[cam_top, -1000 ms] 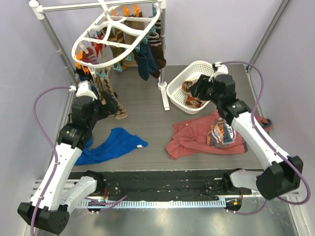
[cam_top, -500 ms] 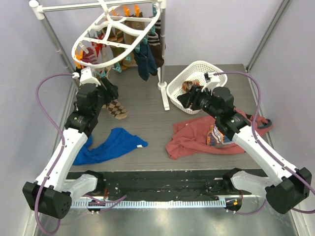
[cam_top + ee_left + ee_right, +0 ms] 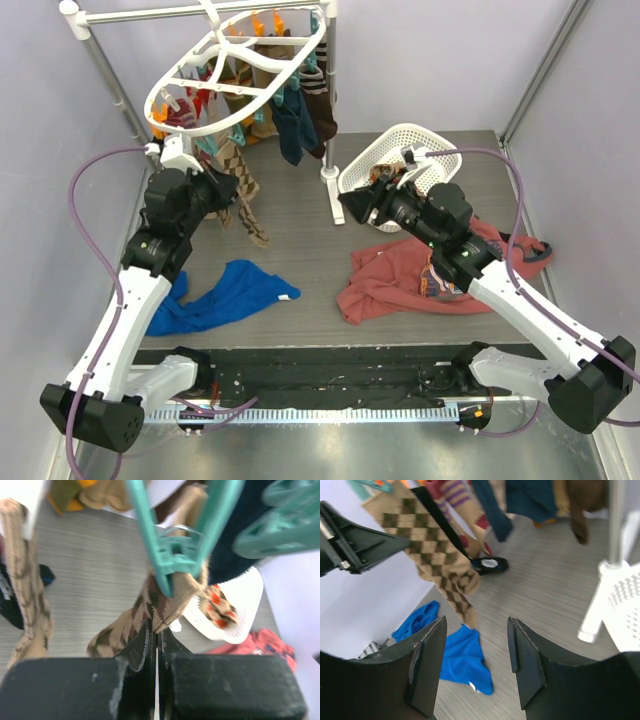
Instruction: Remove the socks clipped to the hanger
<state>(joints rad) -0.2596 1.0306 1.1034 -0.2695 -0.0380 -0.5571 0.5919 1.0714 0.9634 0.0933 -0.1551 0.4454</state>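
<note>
I will take hold of the argyle sock by its hanging part with my right gripper next, so my left gripper can let go of it.
The white oval hanger (image 3: pixel 240 62) hangs from the rail at the back left, with several socks (image 3: pixel 295 115) clipped under it. My left gripper (image 3: pixel 226 186) (image 3: pixel 156 630) is shut on the brown and tan argyle sock (image 3: pixel 246 196) (image 3: pixel 162 607), pinching its cuff just below the teal clip (image 3: pixel 175 555) that still holds it. My right gripper (image 3: pixel 350 206) (image 3: pixel 476 652) hovers open over the table's middle with nothing between its fingers. In the right wrist view it faces the argyle sock (image 3: pixel 432 557) and the other hanging socks (image 3: pixel 492 507).
The metal rail stand's post (image 3: pixel 331 110) and foot stand between the arms. A white lattice basket (image 3: pixel 400 150) holding socks sits right of it. A red printed shirt (image 3: pixel 400 280) lies front right, a blue shirt (image 3: pixel 225 292) front left.
My left gripper rose to the hanger and shut on the argyle sock. My right arm swung left, away from the basket toward the middle, its jaws still open.
</note>
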